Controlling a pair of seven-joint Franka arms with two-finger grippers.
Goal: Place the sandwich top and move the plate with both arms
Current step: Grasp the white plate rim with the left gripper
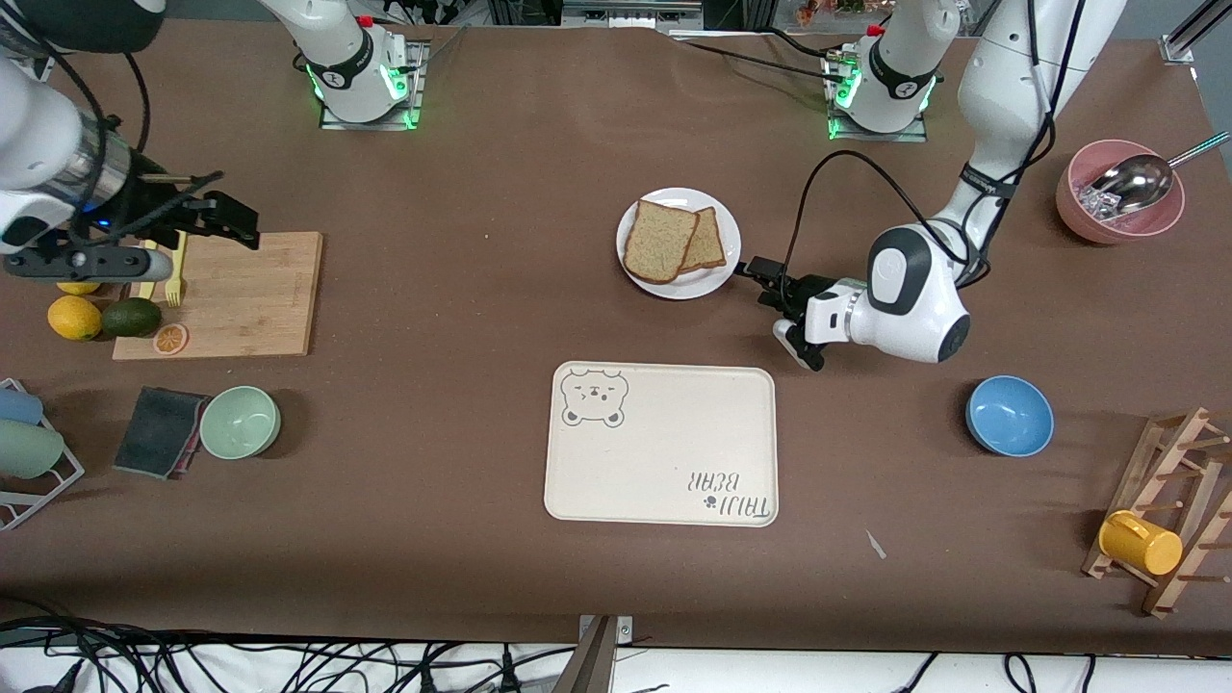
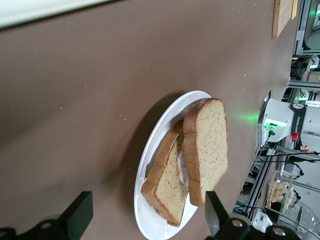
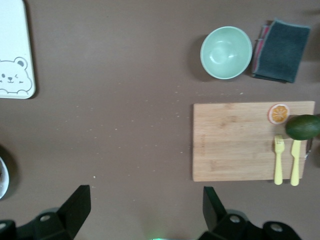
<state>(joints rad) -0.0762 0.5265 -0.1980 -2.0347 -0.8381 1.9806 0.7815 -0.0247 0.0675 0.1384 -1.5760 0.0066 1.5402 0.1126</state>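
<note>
I need to move the white plate onto the cream bear-printed tray [image 1: 661,445], so next I need to grab the plate with my left gripper by its rim [image 1: 735,256].
The white plate [image 1: 685,286] stands mid-table, toward the robots' bases from the tray. On it the sandwich top [image 1: 659,241], a speckled brown slice, lies slanted over a second slice [image 1: 710,239]. In the left wrist view the sandwich top [image 2: 207,145] leans on the lower slice [image 2: 167,187], with something white between them, on the plate [image 2: 150,150]. My left gripper [image 1: 760,274] is low and level, open, just beside the plate's rim at the left arm's end; its view shows the left gripper [image 2: 147,217] empty. My right gripper [image 1: 231,217] hangs open and empty near the cutting board, and its view shows the right gripper [image 3: 145,210] over bare table.
A cream bear-printed tray [image 1: 664,448] lies nearer the front camera than the plate. A blue bowl [image 1: 1009,414] sits beside the left arm's wrist. A wooden cutting board [image 1: 250,289], green bowl [image 1: 241,421], pink bowl [image 1: 1078,217] and mug rack [image 1: 1179,500] line the table's ends.
</note>
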